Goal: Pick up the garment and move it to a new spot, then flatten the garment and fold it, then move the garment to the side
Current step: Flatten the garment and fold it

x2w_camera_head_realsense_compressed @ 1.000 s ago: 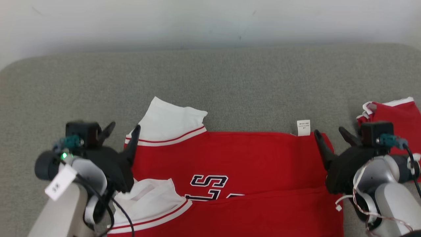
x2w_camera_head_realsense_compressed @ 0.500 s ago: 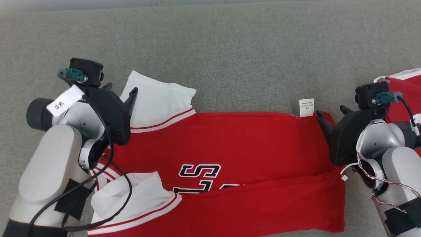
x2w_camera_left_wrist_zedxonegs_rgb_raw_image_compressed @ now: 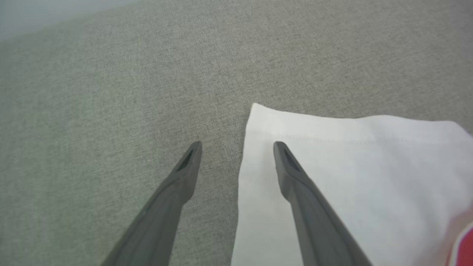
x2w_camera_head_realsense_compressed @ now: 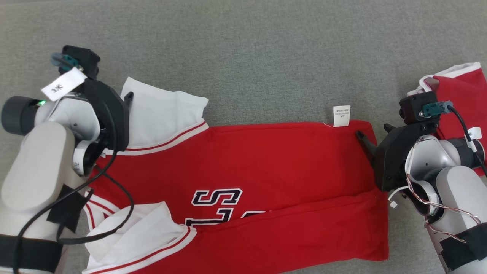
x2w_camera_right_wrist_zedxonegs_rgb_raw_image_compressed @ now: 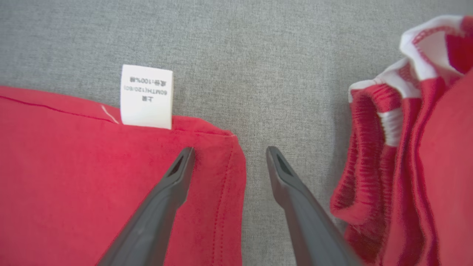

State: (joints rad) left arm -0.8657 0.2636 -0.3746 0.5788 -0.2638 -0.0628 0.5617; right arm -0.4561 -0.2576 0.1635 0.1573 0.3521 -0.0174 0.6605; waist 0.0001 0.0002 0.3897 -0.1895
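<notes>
I will next pinch the jersey with my left gripper by the white sleeve's outer corner (x2w_camera_head_realsense_compressed: 129,84). My fingers can go on both sides of the sleeve's loose edge there, while the red body (x2w_camera_head_realsense_compressed: 283,157) of the jersey lies flat.
The garment (x2w_camera_head_realsense_compressed: 266,163) is a red jersey with white sleeves and dark lettering, lying flat on the grey surface with its near part folded over. My left gripper (x2w_camera_head_realsense_compressed: 120,95) is open at the far white sleeve (x2w_camera_head_realsense_compressed: 163,114). In the left wrist view the left gripper (x2w_camera_left_wrist_zedxonegs_rgb_raw_image_compressed: 237,147) straddles the edge of the sleeve (x2w_camera_left_wrist_zedxonegs_rgb_raw_image_compressed: 351,177), with one finger over the cloth and one over the bare surface. My right gripper (x2w_camera_head_realsense_compressed: 373,130) is open at the far hem corner, beside a white label (x2w_camera_head_realsense_compressed: 341,115). In the right wrist view the right gripper (x2w_camera_right_wrist_zedxonegs_rgb_raw_image_compressed: 230,149) has its left finger over the garment's red hem (x2w_camera_right_wrist_zedxonegs_rgb_raw_image_compressed: 92,177); the label (x2w_camera_right_wrist_zedxonegs_rgb_raw_image_compressed: 146,96) is just beyond.
A second, bunched red and white garment (x2w_camera_head_realsense_compressed: 460,95) lies to the right of my right gripper, close to its right finger in the right wrist view (x2w_camera_right_wrist_zedxonegs_rgb_raw_image_compressed: 406,147). Bare grey padded surface (x2w_camera_head_realsense_compressed: 247,57) stretches beyond the jersey.
The head camera has tilted down, so the back wall has left the picture. My left gripper has moved forward along the sleeve's edge. The right gripper stays at the hem corner. Both remain open.
</notes>
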